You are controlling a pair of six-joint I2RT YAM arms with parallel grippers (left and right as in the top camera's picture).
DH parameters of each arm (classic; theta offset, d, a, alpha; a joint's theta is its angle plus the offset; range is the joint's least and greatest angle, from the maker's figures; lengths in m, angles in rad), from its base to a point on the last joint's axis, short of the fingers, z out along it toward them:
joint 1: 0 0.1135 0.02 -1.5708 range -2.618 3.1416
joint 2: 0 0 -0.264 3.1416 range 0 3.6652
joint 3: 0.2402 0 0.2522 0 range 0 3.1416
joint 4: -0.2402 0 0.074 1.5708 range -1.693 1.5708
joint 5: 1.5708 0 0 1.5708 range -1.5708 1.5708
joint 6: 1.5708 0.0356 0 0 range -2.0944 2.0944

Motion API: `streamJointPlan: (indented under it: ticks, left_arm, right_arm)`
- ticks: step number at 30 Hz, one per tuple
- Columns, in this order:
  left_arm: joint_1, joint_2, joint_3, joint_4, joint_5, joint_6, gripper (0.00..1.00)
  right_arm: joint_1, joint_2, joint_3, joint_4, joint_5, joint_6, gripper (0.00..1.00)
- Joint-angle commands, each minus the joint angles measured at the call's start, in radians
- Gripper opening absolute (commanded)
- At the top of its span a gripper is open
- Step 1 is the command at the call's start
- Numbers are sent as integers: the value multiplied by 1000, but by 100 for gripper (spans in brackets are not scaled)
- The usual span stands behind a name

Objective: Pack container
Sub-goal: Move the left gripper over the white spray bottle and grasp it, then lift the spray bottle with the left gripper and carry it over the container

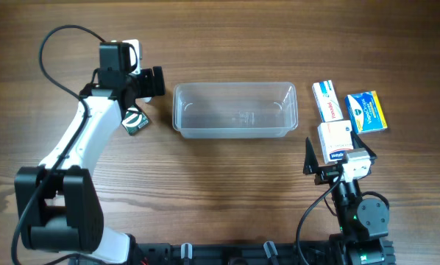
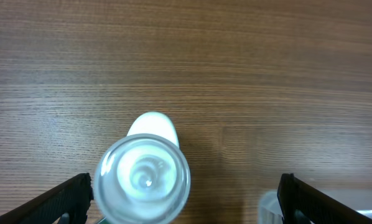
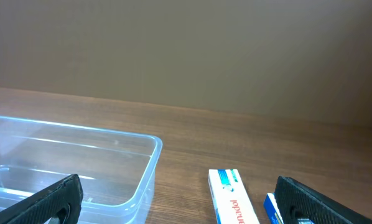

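Observation:
My left gripper grabs the white spray bottle across its sides near the top next, leaving the bottle's base free to pack into the container (image 1: 235, 88).
The clear plastic container (image 1: 235, 88) sits empty at the table's middle; its corner shows in the right wrist view (image 3: 136, 162) and, blurred, in the left wrist view (image 2: 270, 208). My left gripper (image 1: 151, 81) is open to the container's left. In the left wrist view (image 2: 186, 202) a white spray bottle with a clear round cap (image 2: 142, 177) stands close under the camera, nearer the left finger; I cannot tell if they touch. It also shows in the overhead view (image 1: 135, 121). My right gripper (image 1: 336, 153) (image 3: 183, 205) is open and empty, right of the container.
A white and red box (image 1: 327, 99) (image 3: 231, 199) lies right of the container. A blue and yellow box (image 1: 367, 110) (image 3: 272, 208) lies beside it. A white boxy shape (image 1: 335, 138) sits at my right gripper; I cannot tell what it is.

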Motion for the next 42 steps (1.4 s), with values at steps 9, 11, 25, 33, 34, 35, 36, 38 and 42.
streamJointPlan:
  ticks: [9,11,25,33,34,35,36,38,42]
  left_arm:
    - [0,85,-5,38,-73,19,93]
    - [0,91,-5,45,-73,19,88]
    - [0,106,-5,76,-73,19,45]
    - [0,95,-5,76,-73,19,30]
    - [0,94,-5,76,-73,19,27]
    - [0,94,-5,77,-73,19,27]
    - [0,94,-5,77,-73,19,27]
    - [0,93,-5,77,-73,19,27]
    - [0,48,-5,87,-73,19,26]
  right_arm:
    - [-5,-3,-1,4,-20,15,100]
    - [-5,-3,-2,4,-20,15,100]
    - [-5,-3,-1,4,-20,15,100]
    - [-5,-3,-1,4,-20,15,100]
    - [-5,-3,-1,4,-20,15,100]
    - [-5,-3,-1,4,-20,15,100]
    - [-5,-3,-1,4,-20,15,100]
    - [-5,-3,-2,4,-20,15,100]
    - [-5,-3,-2,4,-20,15,100]
